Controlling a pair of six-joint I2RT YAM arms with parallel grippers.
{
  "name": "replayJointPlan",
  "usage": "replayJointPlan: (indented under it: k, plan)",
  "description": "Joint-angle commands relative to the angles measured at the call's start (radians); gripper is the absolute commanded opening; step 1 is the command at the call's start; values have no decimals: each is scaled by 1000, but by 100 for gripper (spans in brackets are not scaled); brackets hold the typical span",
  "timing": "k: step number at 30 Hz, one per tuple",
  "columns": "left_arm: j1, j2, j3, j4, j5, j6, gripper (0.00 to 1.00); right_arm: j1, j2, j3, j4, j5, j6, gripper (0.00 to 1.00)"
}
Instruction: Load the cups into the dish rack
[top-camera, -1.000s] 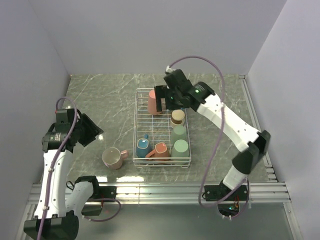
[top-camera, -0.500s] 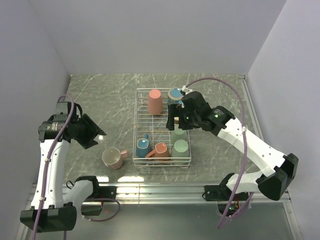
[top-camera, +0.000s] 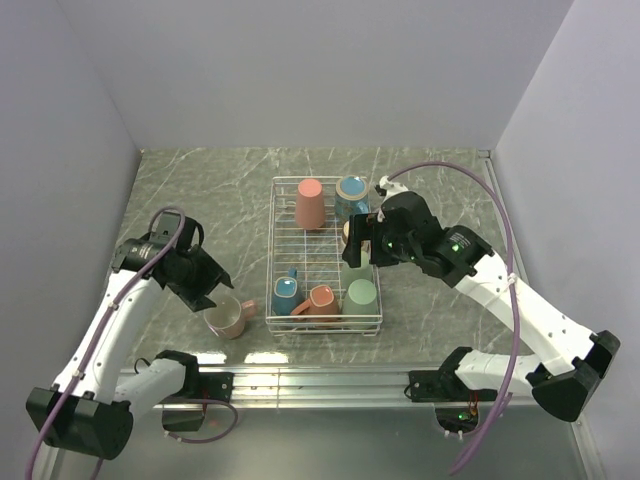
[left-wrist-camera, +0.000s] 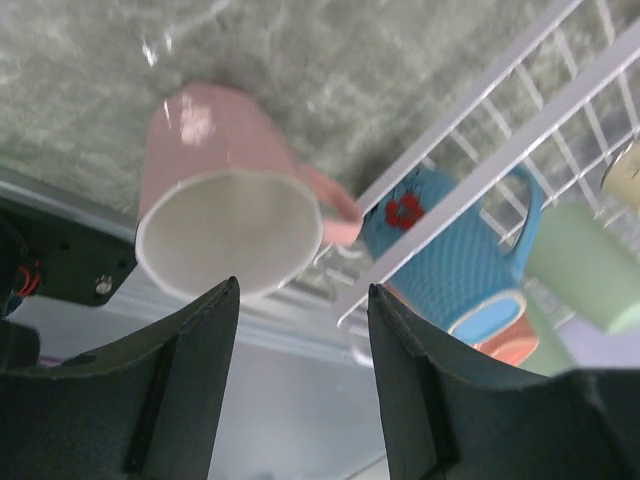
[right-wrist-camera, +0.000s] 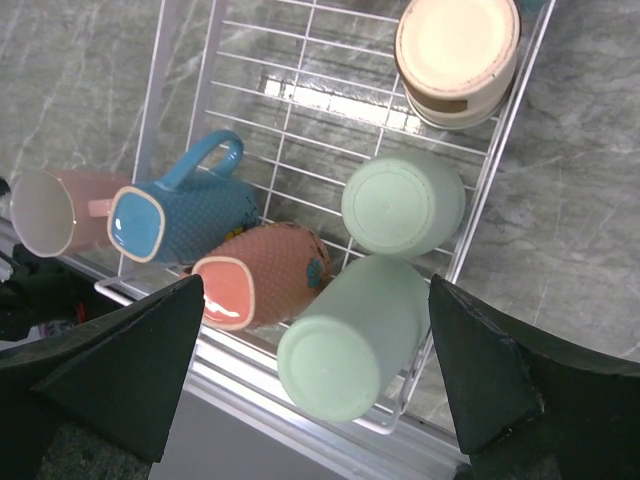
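I will next use my left gripper to grab the loose pink cup by its rim (top-camera: 209, 321), to load it into the dish rack (top-camera: 272, 250).
A white wire dish rack (top-camera: 272, 250) holds several cups: a pink one (top-camera: 309, 203) and a teal one (top-camera: 351, 192) at the back, two mint ones (top-camera: 360, 294), and a blue one (top-camera: 286, 294) and a salmon one (top-camera: 318, 300) upside down. One pink cup (top-camera: 227, 316) stands on the table left of the rack, mouth up. That gripper hovers open just short of this cup's rim (left-wrist-camera: 225, 215), with nothing between its fingers. My right gripper (right-wrist-camera: 315, 285) hangs wide open and empty above the rack's mint cups (right-wrist-camera: 350, 340).
The rack's wire wall (left-wrist-camera: 500, 160) runs right beside the loose pink cup's handle. A cream cup (right-wrist-camera: 457, 50) stands upside down in the rack's right column. A metal rail (top-camera: 320, 380) borders the near table edge. White walls enclose the table on three sides.
My left arm swung down and right toward the pink cup on the table. My right arm drew back from the rack's far end to over its middle, uncovering the teal cup.
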Motion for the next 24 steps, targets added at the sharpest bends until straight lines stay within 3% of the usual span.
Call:
replayJointPlan:
  k: [1, 12, 24]
  plan:
    - [-6, 17, 3, 72, -87, -65, 60, -1, -36, -7, 6, 19, -17, 100]
    - [-10, 107, -52, 102, -104, -36, 59, 1, -26, -4, -14, 28, -40, 100]
    - [-18, 84, -175, 155, -76, -39, 57, -1, 39, 16, -3, 18, -61, 100]
